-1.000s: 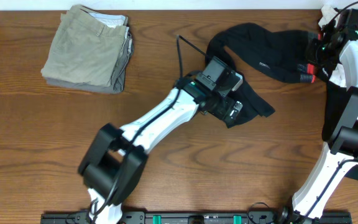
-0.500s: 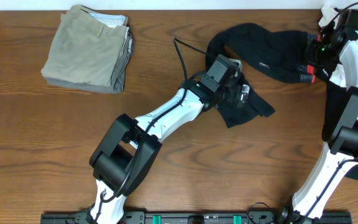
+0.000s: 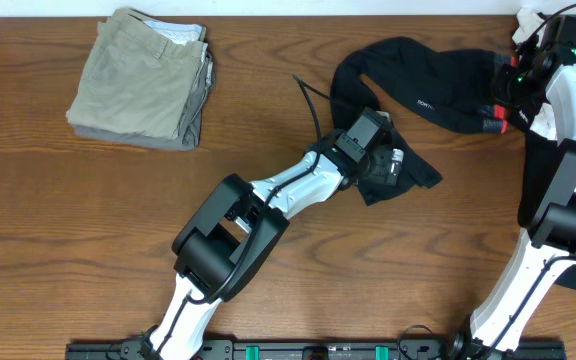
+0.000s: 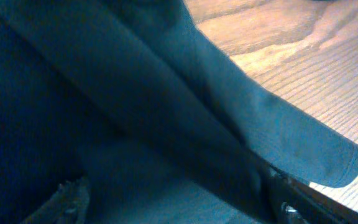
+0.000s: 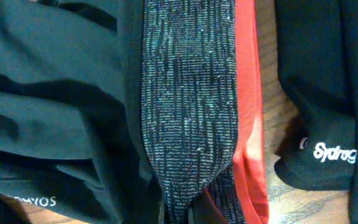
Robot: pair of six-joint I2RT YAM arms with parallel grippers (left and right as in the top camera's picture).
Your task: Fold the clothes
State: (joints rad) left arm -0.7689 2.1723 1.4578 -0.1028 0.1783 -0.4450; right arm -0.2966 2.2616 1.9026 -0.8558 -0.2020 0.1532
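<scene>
The left gripper grips the black leggings (image 3: 438,95) by the leg end (image 3: 384,176) next, opposite the pinched waistband, to stretch them lengthwise for folding.
The black leggings (image 3: 438,95) lie in an arc across the back right of the table, with one leg end reaching down toward the middle. My left gripper (image 3: 388,165) sits on that leg end. In the left wrist view its fingers (image 4: 179,211) stand apart with black cloth (image 4: 135,112) lying between them. My right gripper (image 3: 496,112) is at the waistband end. In the right wrist view the red-and-grey waistband (image 5: 185,93) bunches to a pinch at the fingertips (image 5: 182,214). White logo print shows on the cloth.
Folded khaki trousers (image 3: 143,78) lie at the back left. A white item (image 3: 528,18) shows at the back right corner behind the right arm. The left arm's black cable (image 3: 303,92) loops above the brown wooden table (image 3: 88,220).
My left arm has shifted right and turned, bringing its gripper further onto the leg end. The right arm and the leggings have not visibly moved.
</scene>
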